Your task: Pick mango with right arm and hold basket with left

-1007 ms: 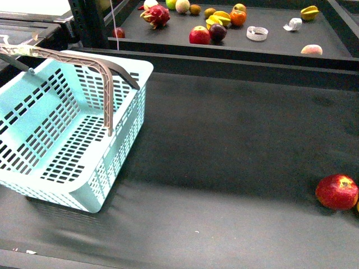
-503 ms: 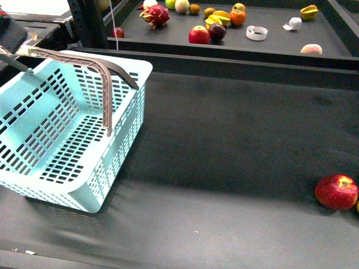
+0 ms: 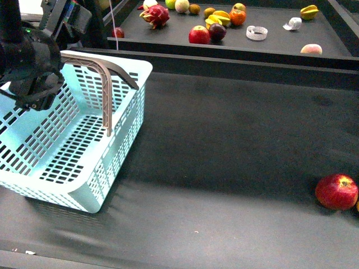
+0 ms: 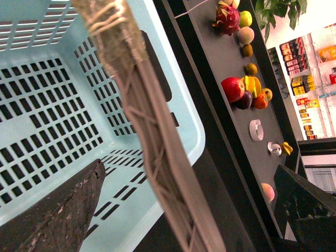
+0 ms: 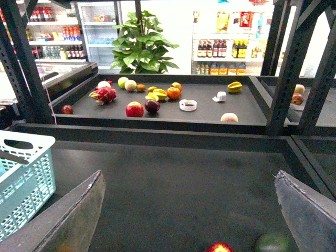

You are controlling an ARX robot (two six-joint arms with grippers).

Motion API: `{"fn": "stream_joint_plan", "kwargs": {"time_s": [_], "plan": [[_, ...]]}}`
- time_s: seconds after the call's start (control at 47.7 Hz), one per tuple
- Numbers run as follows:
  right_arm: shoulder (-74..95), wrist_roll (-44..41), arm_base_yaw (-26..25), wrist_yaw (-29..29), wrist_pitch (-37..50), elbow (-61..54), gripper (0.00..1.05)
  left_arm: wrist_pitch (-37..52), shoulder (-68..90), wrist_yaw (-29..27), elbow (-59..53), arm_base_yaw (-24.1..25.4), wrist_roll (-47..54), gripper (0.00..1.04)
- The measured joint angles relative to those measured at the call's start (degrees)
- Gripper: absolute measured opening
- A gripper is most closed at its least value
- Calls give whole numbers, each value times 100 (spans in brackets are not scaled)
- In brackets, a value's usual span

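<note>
I will grab the basket by its narrow raised handle (image 3: pixel 107 101) with my left gripper next, because the basket's slotted body (image 3: pixel 70 148) is much wider than my gripper's fingers.
The turquoise basket (image 3: pixel 67 145) stands at the left of the table, its grey-brown handle (image 3: pixel 106 73) raised. My black left gripper (image 3: pixel 35 92) hangs over the basket's far left part, open. In the left wrist view the handle (image 4: pixel 157 157) runs between the spread fingers (image 4: pixel 58 210) of my left gripper (image 4: pixel 189 215), touching neither. My right gripper (image 5: pixel 189 220) is open and empty above the dark table, out of the front view. No mango shows clearly; an orange sliver (image 3: pixel 357 206) sits at the right edge next to a red apple (image 3: pixel 336 191).
The red apple (image 5: pixel 219 247) and a blurred greenish round thing (image 5: pixel 273 242) lie just below my right gripper. A raised back shelf (image 3: pixel 269 42) holds several fruits and a tape roll (image 3: pixel 257 33). Dark metal frame posts (image 5: pixel 289 68) flank the shelf.
My left arm has come into the front view from the upper left and now hangs over the basket by its handle. The basket and apple have stayed put.
</note>
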Motion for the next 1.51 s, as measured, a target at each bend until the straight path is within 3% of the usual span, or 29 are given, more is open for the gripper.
{"fn": "stream_joint_plan", "kwargs": {"time_s": [0.294,0.671,0.818,1.007,1.237,1.51], "plan": [[0,0,0,0,0,0,96,-315,686,144,852,90,-195,95],[0,0,0,0,0,0,96,-315,837,251,927,98,-249,25],[0,0,0,0,0,0,96,-275,741,345,804,81,-553,7],[0,0,0,0,0,0,96,-55,11,452,229,-122,66,6],[0,0,0,0,0,0,96,719,-1005,1045,-688,-501,1681,6],[0,0,0,0,0,0,96,973,-1818,1532,-2065,-1088,3423,6]]}}
